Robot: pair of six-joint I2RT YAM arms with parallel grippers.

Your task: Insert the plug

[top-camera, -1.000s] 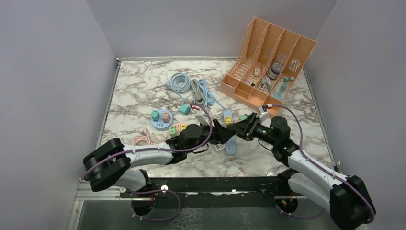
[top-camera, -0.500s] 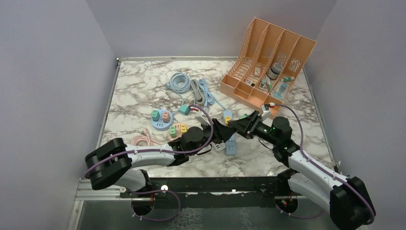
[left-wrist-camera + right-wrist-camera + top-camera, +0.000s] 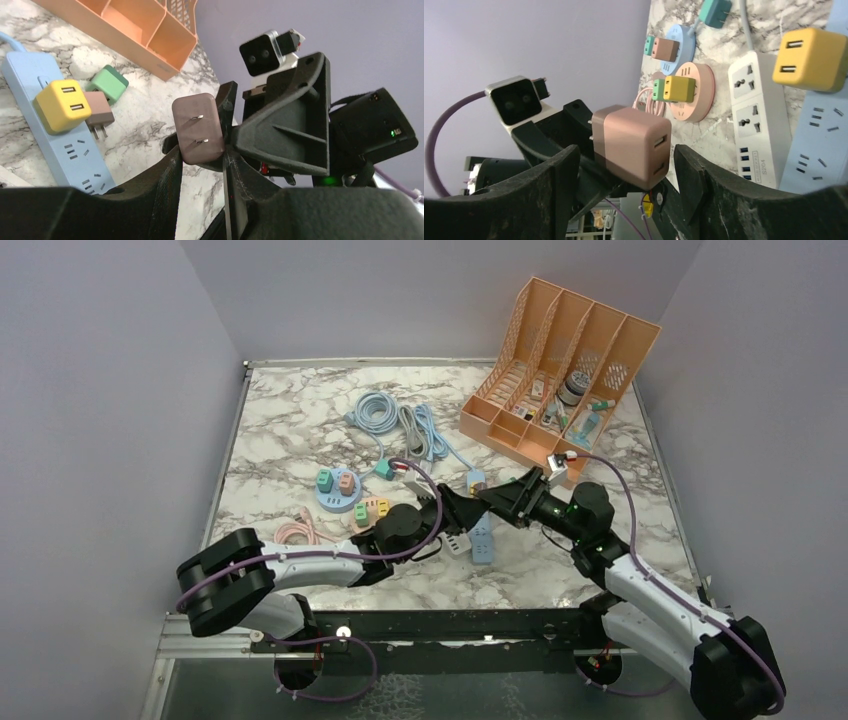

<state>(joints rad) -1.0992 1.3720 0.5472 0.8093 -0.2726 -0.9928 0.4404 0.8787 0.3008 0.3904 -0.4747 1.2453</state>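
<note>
My right gripper grabs the dusty-pink plug by its sides at the plug's slotted end (image 3: 647, 149) next, prongs facing away, to insert it.
A dusty-pink two-prong plug (image 3: 198, 127) hangs in the air above the table, prongs toward the left wrist camera. My left gripper (image 3: 202, 156) is shut on its lower end. In the right wrist view the same plug (image 3: 631, 145) sits between the spread fingers (image 3: 559, 175) of my right gripper (image 3: 626, 172), with a gap on each side, so that gripper is open. From above, the left gripper (image 3: 465, 506) and right gripper (image 3: 492, 498) meet tip to tip over the blue power strip (image 3: 482, 536). A yellow adapter (image 3: 62, 105) is plugged into that strip.
A white power strip (image 3: 764, 115) lies beside the blue one. Round socket discs (image 3: 337, 490) with small adapters sit to the left, coiled cables (image 3: 380, 412) behind. An orange file organiser (image 3: 555, 380) stands at the back right. A green adapter (image 3: 110, 84) and a brown plug (image 3: 97, 112) lie loose.
My left gripper has closed on the pink plug, and my right gripper is open around it. Both arms stay meeting over the blue strip.
</note>
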